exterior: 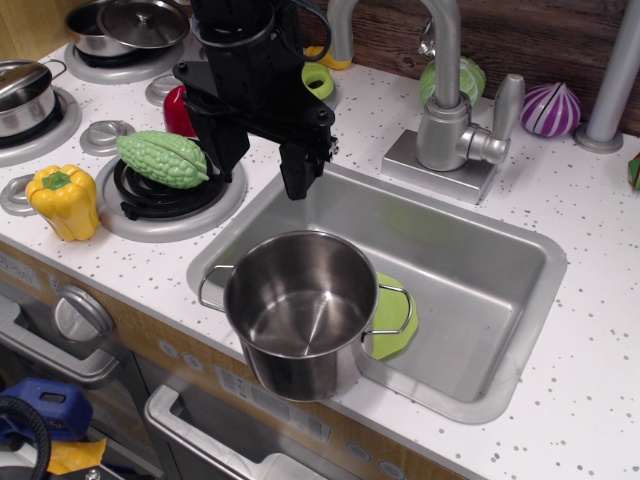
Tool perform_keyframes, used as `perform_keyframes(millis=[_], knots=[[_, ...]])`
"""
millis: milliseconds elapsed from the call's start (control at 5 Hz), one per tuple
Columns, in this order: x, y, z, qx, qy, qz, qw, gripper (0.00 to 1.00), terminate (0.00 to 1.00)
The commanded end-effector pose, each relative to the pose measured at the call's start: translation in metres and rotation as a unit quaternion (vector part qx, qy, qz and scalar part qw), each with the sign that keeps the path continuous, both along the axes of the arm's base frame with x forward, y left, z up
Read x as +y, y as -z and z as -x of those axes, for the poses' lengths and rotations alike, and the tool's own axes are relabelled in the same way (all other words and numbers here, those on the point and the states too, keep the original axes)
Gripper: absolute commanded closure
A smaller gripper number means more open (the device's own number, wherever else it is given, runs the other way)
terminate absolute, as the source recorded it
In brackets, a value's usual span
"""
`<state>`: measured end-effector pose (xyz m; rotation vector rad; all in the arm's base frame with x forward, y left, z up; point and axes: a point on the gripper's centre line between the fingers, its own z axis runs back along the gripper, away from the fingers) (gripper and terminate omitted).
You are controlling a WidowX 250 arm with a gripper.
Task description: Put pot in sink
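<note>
The robot's gripper should next take hold of the steel pot by its rim, between the two loop handles, so that it can put the pot in the sink.
The tall shiny steel pot stands upright and empty at the sink's front-left corner, and its body covers the front rim there. I cannot tell whether its base rests inside the basin or on the rim. Its two wire loop handles stick out left and right. The sink is a steel basin set in the white speckled counter. My black gripper hangs above the sink's back-left rim, behind the pot and apart from it. Its fingers are spread and hold nothing.
A green flat piece lies in the sink against the pot's right side. The faucet stands behind the sink. A green bumpy vegetable lies on a burner, with a yellow pepper to its left. Two lidded pots sit at the back left.
</note>
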<state>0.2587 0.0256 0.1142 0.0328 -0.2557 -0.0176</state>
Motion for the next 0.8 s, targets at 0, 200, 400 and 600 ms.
perform_keyframes(millis=[0, 200, 400, 600], knots=[[0.000, 0.000, 0.000, 0.000, 0.000, 0.000, 1.0000, 0.00, 0.00], [0.001, 0.004, 0.002, -0.012, 0.109, -0.044, 0.9930, 0.00, 0.00], [-0.006, 0.019, 0.005, -0.037, 0.183, -0.093, 0.9780, 0.00, 0.00], [-0.006, 0.026, 0.007, -0.044, 0.226, -0.082, 0.9698, 0.00, 0.00]])
